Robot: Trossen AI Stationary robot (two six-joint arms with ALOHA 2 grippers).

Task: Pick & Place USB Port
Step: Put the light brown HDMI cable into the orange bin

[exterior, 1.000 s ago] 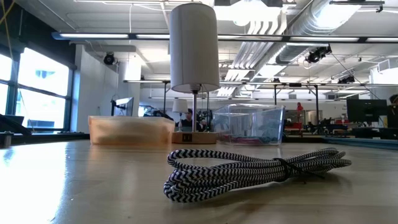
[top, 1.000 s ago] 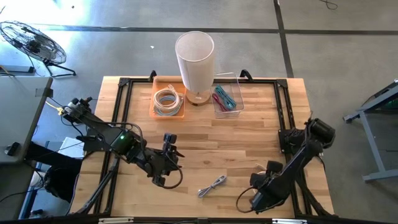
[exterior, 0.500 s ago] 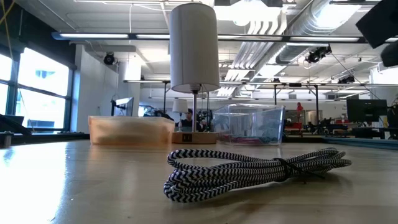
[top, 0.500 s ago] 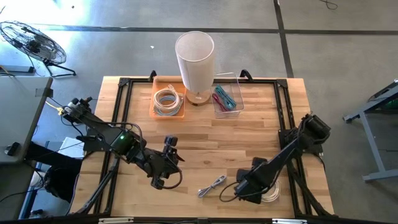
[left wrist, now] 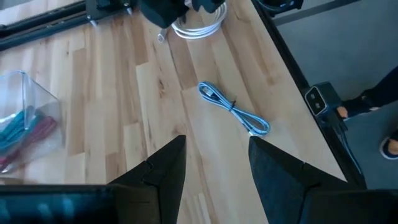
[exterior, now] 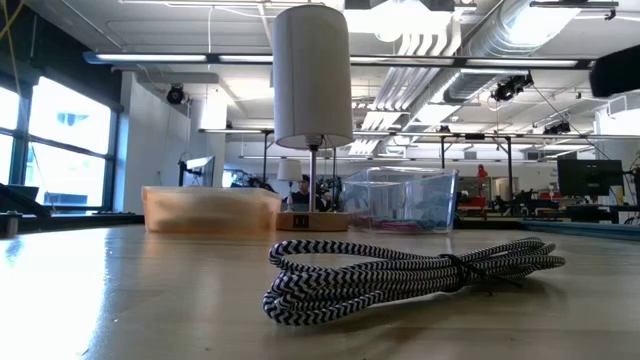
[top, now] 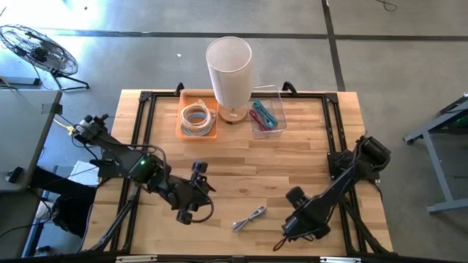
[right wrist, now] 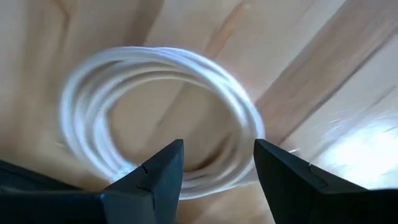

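My right gripper grabs the white cable coil by its bundled loops next. The coil then goes into the orange tray (top: pixel 197 126).
A black-and-white braided USB cable (top: pixel 248 218) lies bundled on the table near its near edge; it also shows in the low view (exterior: pixel 400 275) and the left wrist view (left wrist: pixel 233 111). A loose white cable coil (right wrist: pixel 161 112) lies flat on the wood right of it and shows again in the left wrist view (left wrist: pixel 199 25). My right gripper (right wrist: pixel 217 162) hangs open just above that coil, pointing down, and in the high view (top: pixel 301 228) it covers the coil. My left gripper (top: pixel 201 188) is open above the table left of the braided cable, seen in its wrist view (left wrist: pixel 214 149).
At the far edge stand an orange tray (top: pixel 183 130) holding a white coil, a white-shaded lamp (top: pixel 230 69) and a clear bin (top: pixel 276 126) with coloured cables. Black frame rails (top: pixel 139 139) run along the table's sides. Bare wood lies between the arms.
My right arm has swung toward the table's left, then eased back; its gripper now stands over the white coil, which lay partly covered beside it half a second ago. My left gripper has barely shifted. The braided cable has stayed put.
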